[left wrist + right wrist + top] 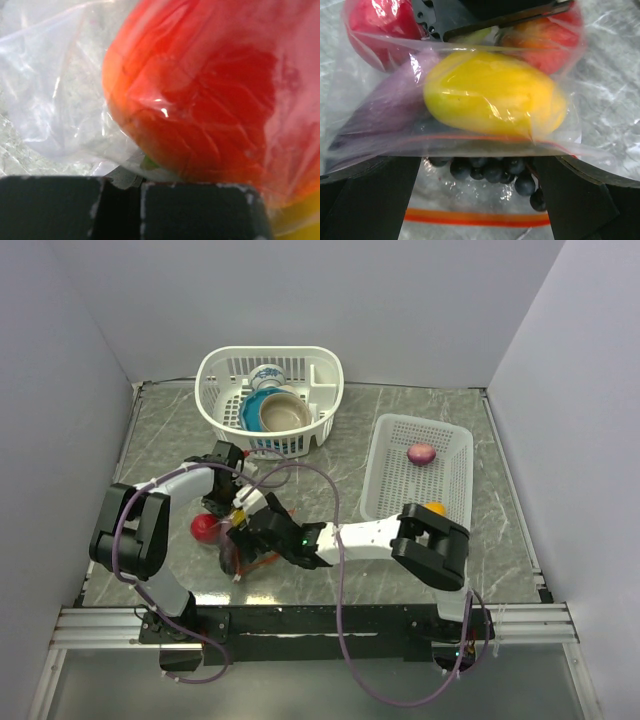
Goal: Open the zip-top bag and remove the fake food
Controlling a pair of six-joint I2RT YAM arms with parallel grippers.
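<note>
The dark grapes need to come out through the bag's opening. My right gripper will next grab them by the side nearest the bag's opening [493, 173].
The zip-top bag [250, 548] lies on the table near the front left, with its red-orange zip strip [470, 218] toward my right gripper. Inside show a yellow mango [490, 95], a purple eggplant [385, 112], dark grapes [490, 170], a red apple [205, 528] and a red-orange fruit [200, 100]. My left gripper [238, 510] is shut on a fold of the bag's film [122, 176] at its far end. My right gripper [477, 200] is open at the bag's mouth, its fingers [370, 200] on either side of the grapes. A purple onion [422, 453] and an orange [435, 508] lie in the white tray [455, 480].
A white basket [225, 370] with ceramic bowls stands at the back centre, just beyond my left arm. The white tray sits at the right, next to my right arm's elbow. Grey walls close in the left, back and right sides.
</note>
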